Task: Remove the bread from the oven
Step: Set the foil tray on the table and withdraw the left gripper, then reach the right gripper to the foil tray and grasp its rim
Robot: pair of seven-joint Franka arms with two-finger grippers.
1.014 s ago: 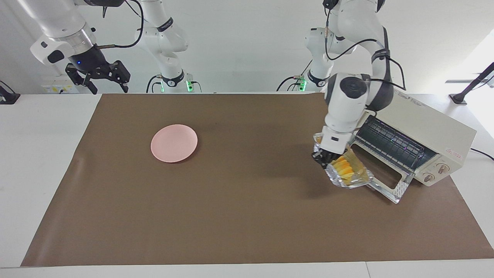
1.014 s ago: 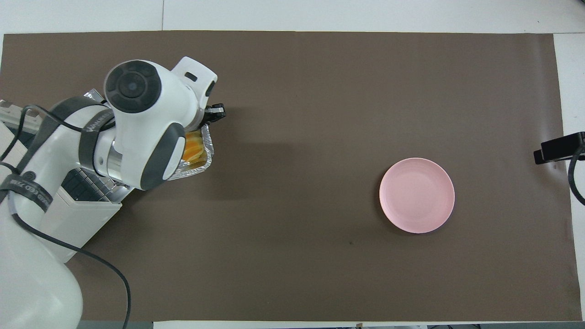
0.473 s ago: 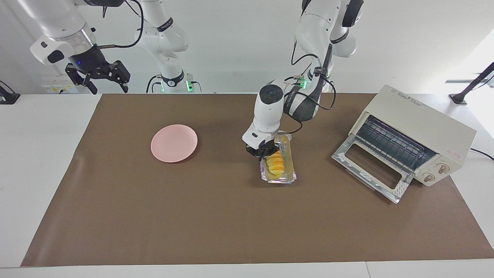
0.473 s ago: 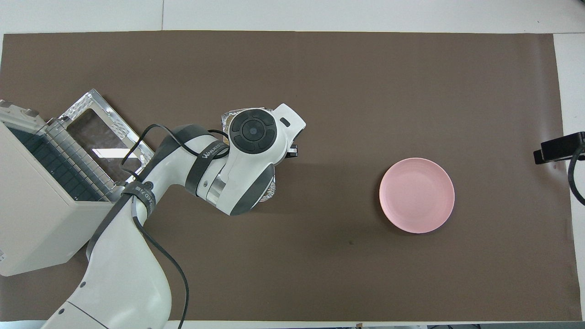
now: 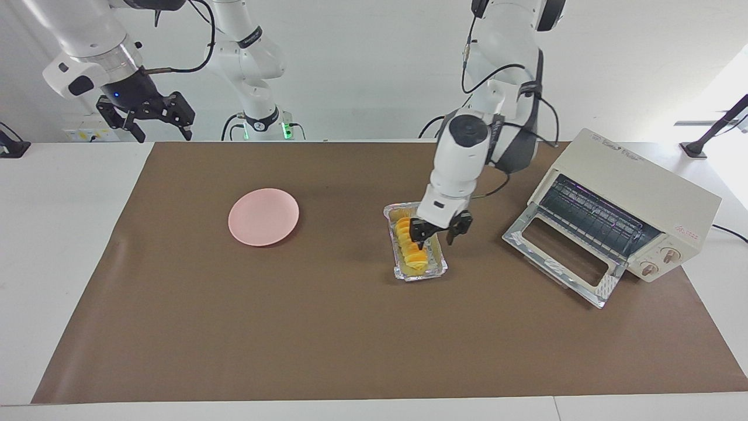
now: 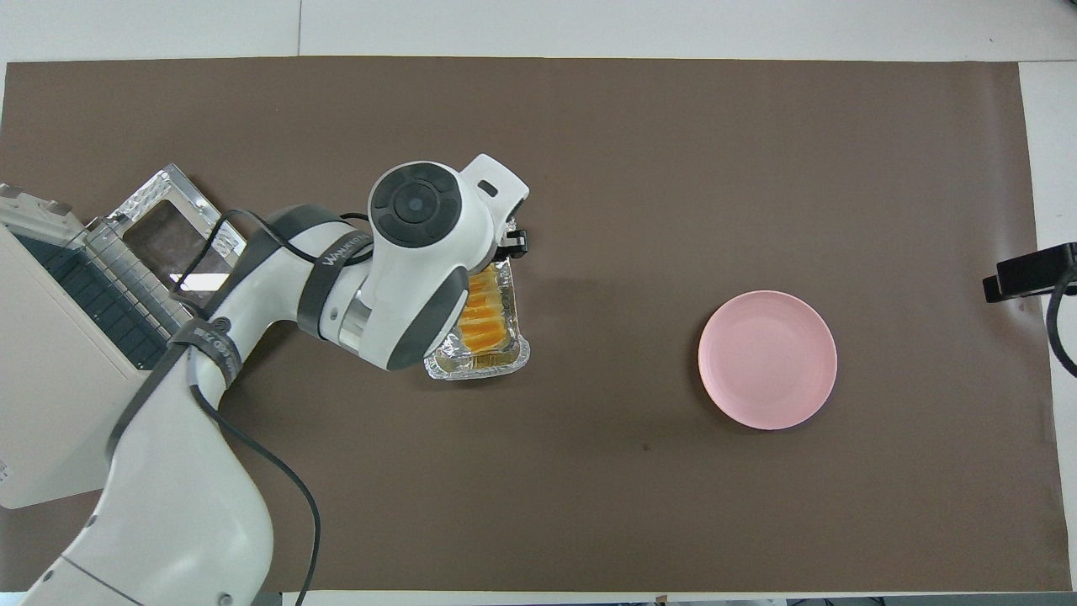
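The bread needs to go over to the pink plate (image 6: 767,359). My right gripper should next take hold of the foil tray by its rim (image 6: 517,338) to bring the bread there.
The bread (image 5: 407,244) (image 6: 481,316), a ridged golden-yellow loaf, lies in a crinkled foil tray (image 5: 422,273) (image 6: 475,369) that rests on the brown mat, between the pink plate and the oven. My left gripper (image 5: 437,229) hangs open just above the tray's rim on the oven's side, holding nothing. From overhead its wrist covers part of the tray. The cream oven (image 5: 643,187) (image 6: 50,404) stands at the left arm's end with its glass door (image 5: 561,257) (image 6: 172,227) dropped open. My right gripper (image 5: 155,120) waits open, raised at its own end.
A pink plate (image 5: 263,216) (image 6: 767,359) lies on the mat toward the right arm's end. The brown mat (image 5: 327,339) covers most of the white table.
My left arm carried the foil tray with the bread from the oven door to the mat's middle, set it down, let go and lifted slightly. The right arm stayed put.
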